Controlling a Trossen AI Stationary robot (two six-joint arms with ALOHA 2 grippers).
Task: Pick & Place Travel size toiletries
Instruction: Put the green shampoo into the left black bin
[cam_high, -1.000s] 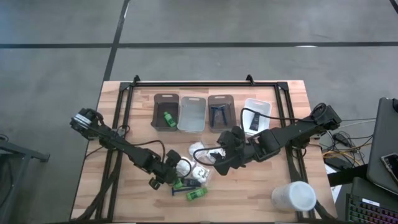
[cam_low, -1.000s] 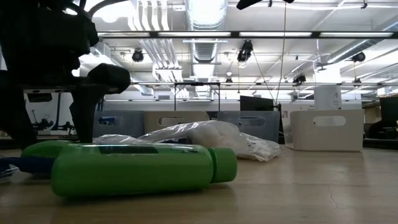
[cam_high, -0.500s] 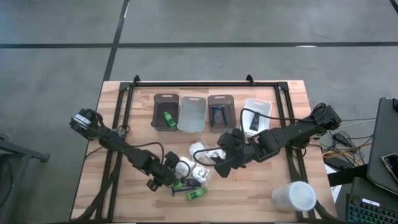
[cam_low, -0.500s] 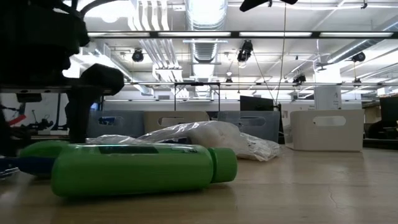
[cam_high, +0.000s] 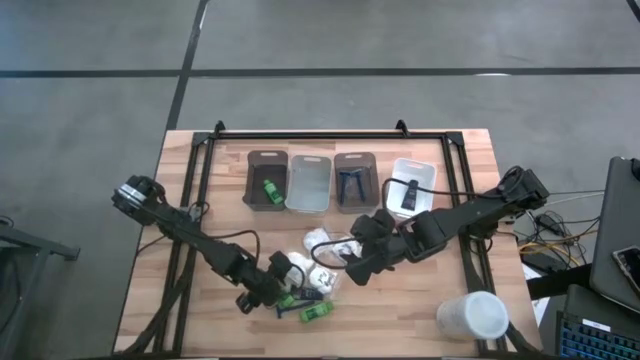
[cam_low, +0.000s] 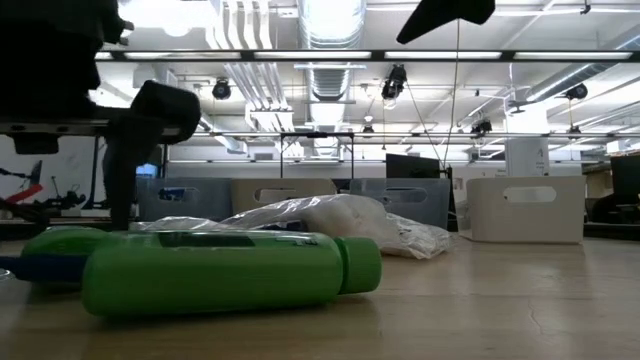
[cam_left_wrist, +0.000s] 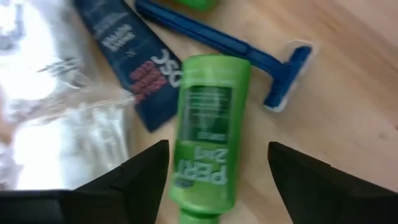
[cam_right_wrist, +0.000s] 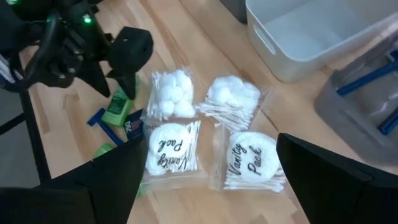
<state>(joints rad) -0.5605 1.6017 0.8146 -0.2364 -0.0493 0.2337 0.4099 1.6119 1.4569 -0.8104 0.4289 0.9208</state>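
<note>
My left gripper is going to pick up the green mini bottle next by its lettered body (cam_left_wrist: 201, 176) beside the bottle's cap. Then the bottle can go in the grey bin.
Loose toiletries lie near the table's near edge. A green mini bottle (cam_left_wrist: 205, 124) lies on its side beside a blue razor (cam_left_wrist: 230, 46), a dark tube (cam_left_wrist: 127, 50) and a clear-wrapped packet (cam_left_wrist: 62, 124). My left gripper (cam_high: 266, 293) is open and low, one finger on either side of that bottle, not touching it. Another green bottle (cam_high: 315, 312) fills the low view's foreground (cam_low: 220, 270). My right gripper (cam_high: 358, 266) hangs open above the white clear-wrapped packets (cam_right_wrist: 174, 146), clear of them.
Along the far side stand a grey bin (cam_high: 255, 195) holding a green bottle (cam_high: 270, 188), a light grey bin (cam_high: 309, 182), a second grey bin (cam_high: 355, 160) with razors, and a white bin (cam_high: 425, 172) with a black tube. A large white cup (cam_high: 472, 317) lies near the near right corner.
My left gripper has moved a little toward the table's near edge, closing in on the green bottle by the razor. In the low view my right arm has come slightly lower. The toiletries have stayed where they were.
</note>
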